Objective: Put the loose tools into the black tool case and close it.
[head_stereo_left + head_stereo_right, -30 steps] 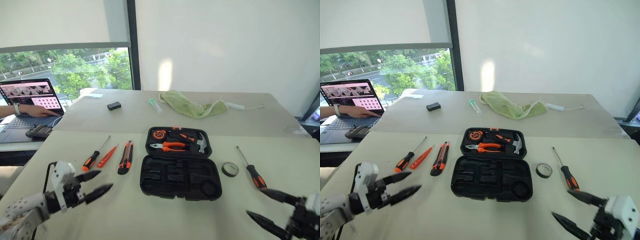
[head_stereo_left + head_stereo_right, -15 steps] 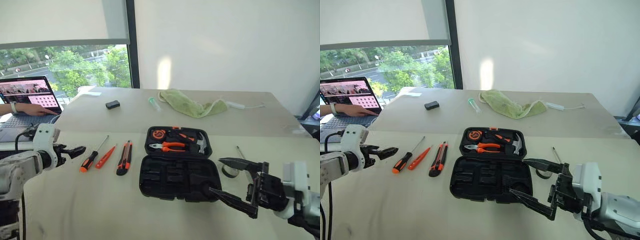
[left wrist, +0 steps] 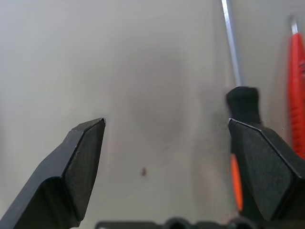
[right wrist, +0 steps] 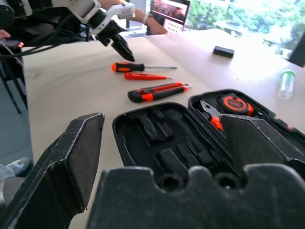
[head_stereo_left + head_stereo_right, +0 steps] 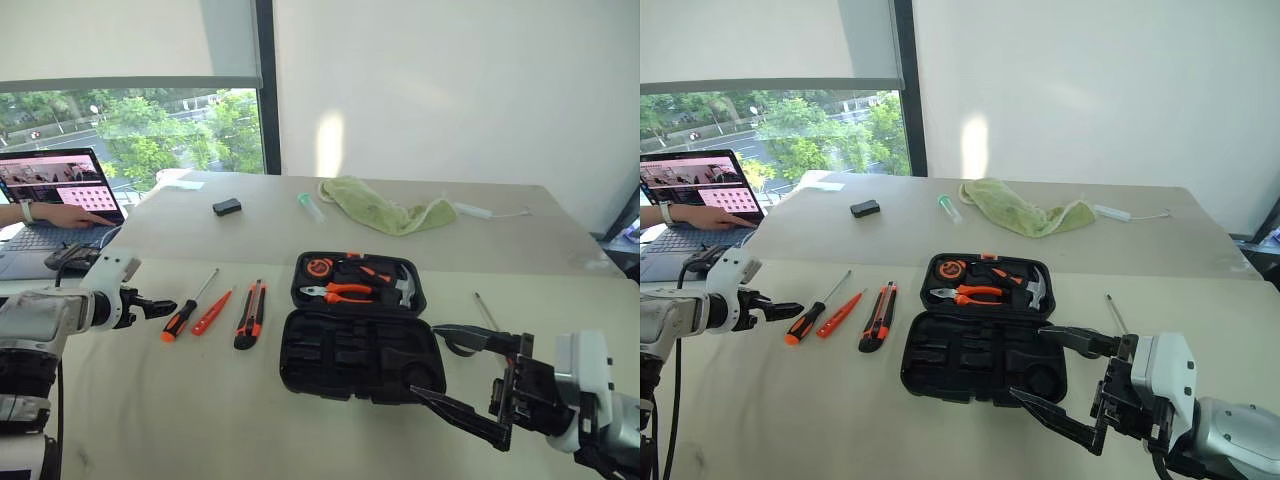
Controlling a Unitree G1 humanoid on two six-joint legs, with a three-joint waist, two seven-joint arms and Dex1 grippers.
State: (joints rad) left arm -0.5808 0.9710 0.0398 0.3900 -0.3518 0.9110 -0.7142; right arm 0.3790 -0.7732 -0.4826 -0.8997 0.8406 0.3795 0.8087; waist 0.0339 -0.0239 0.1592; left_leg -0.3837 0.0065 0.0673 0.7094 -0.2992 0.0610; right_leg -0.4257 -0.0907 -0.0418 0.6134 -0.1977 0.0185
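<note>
My left gripper should first move about 4 cm across, toward the screwdriver's handle [image 5: 180,320] [image 3: 244,105], and lower about 2 cm, and only then close on the handle, because a finger still hangs over it.
The black tool case [image 5: 355,345] lies open mid-table, its moulded slots empty on the near half. To its left lie a long screwdriver [image 5: 185,315], a small red-orange screwdriver [image 5: 213,312] and a utility knife [image 5: 250,315]. My left gripper [image 5: 158,308] is open just left of the long screwdriver's handle [image 3: 244,105], one finger hanging over it. My right gripper [image 5: 428,362] is open, held above the case's near right corner. A second long screwdriver [image 5: 485,308] lies right of the case, partly behind that gripper. The tape roll is largely hidden behind its upper finger.
Orange-handled pliers [image 5: 345,293], a hammer and a tape measure sit in the case's far half. A person's hand rests on a laptop [image 5: 60,195] at far left. On the far table lie a green cloth [image 5: 385,212], a small black box [image 5: 228,208] and a small tube [image 5: 310,208].
My left gripper swung up from the near left of the table to beside the long screwdriver's handle. My right gripper rose from the bottom right corner to above the case's near right corner.
</note>
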